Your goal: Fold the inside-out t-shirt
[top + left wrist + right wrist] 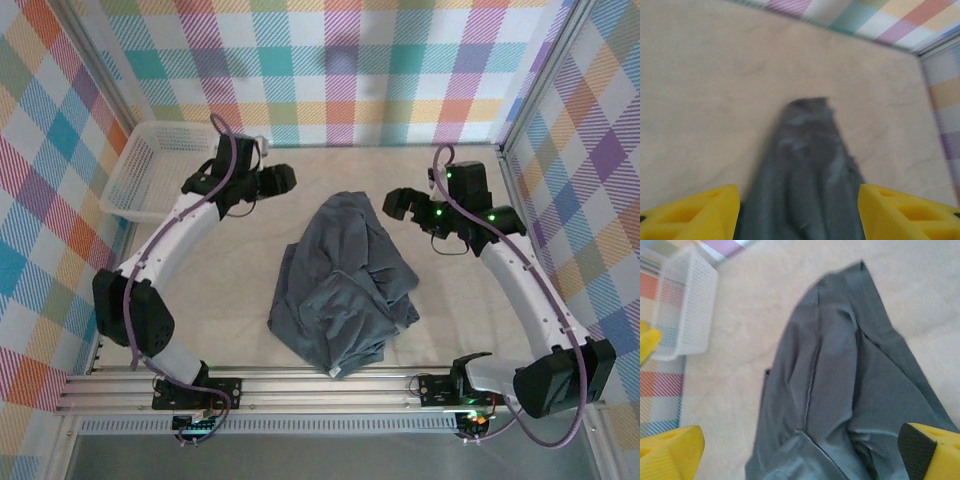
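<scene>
My left gripper takes the t-shirt [342,285] by the sleeve at its left edge next, which leaves the rest free to spread out for folding.
The slate blue-grey inside-out t-shirt [342,285] lies crumpled in a heap at the middle of the table, its seams showing. My left gripper [283,180] hovers open above the table, up and to the left of the heap. In the left wrist view the t-shirt [807,175] runs up between the yellow fingertips [695,212], blurred. My right gripper [398,205] is open beside the heap's upper right edge. The right wrist view looks down on the t-shirt [850,390], and the yellow fingers [670,452] stand wide apart with nothing gripped.
A white lattice basket [150,170] sits at the back left corner, also seen as the basket [685,305] in the right wrist view. Plaid walls enclose the table on three sides. Bare beige tabletop [230,260] surrounds the cloth.
</scene>
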Motion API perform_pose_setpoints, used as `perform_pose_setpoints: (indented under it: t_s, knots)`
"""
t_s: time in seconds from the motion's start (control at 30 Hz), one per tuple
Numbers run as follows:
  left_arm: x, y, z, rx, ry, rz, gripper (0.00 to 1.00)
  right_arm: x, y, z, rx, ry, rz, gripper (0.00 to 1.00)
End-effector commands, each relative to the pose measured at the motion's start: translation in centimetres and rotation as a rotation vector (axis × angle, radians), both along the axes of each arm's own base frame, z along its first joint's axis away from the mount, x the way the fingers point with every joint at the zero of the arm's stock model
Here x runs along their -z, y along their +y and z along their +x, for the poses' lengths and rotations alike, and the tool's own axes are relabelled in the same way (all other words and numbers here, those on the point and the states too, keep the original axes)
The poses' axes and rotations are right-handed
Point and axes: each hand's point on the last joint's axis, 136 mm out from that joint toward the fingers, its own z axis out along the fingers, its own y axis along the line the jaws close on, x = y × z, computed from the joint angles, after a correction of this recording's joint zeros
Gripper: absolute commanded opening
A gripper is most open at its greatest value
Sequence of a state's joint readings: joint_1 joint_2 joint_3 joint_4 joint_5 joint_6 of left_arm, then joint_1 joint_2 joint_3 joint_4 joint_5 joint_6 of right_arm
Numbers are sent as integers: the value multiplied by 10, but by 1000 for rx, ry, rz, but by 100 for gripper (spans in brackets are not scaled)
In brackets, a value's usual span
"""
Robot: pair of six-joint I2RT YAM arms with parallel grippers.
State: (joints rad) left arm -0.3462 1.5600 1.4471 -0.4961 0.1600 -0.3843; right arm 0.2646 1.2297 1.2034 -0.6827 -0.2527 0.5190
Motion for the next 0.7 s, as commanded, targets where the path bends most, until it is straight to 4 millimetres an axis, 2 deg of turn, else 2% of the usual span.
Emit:
perform_pose_setpoints:
  t_s: [0.0,0.1,0.2,0.3,0.37,0.43,0.5,0.53,0.57,0.6,0.67]
  knots:
    - [-19,35,-38,-104,-71,31,69,49,4,-40,-50,168,-67,96]
    - [32,58,-79,-175,52,66,70,71,32,-81,-175,172,-137,92]
    - [82,69,-110,-199,178,91,70,92,67,-119,-314,170,-188,84]
    - [114,69,-122,-195,272,103,70,117,108,-155,-485,178,-285,83]
    - [128,66,-120,-190,319,110,70,133,134,-169,-577,191,-341,85]
    - [141,59,-114,-173,355,107,70,150,158,-172,-637,187,-414,86]
    - [149,51,-107,-159,378,90,70,168,170,-160,-615,162,-494,88]
    - [153,49,-104,-157,386,82,70,176,174,-150,-588,147,-527,86]
    - [156,47,-103,-154,392,79,69,183,171,-139,-543,129,-576,78]
    - [159,46,-102,-156,398,79,69,186,167,-128,-493,106,-626,63]
    - [164,48,-101,-163,407,88,69,184,162,-117,-447,75,-678,35]
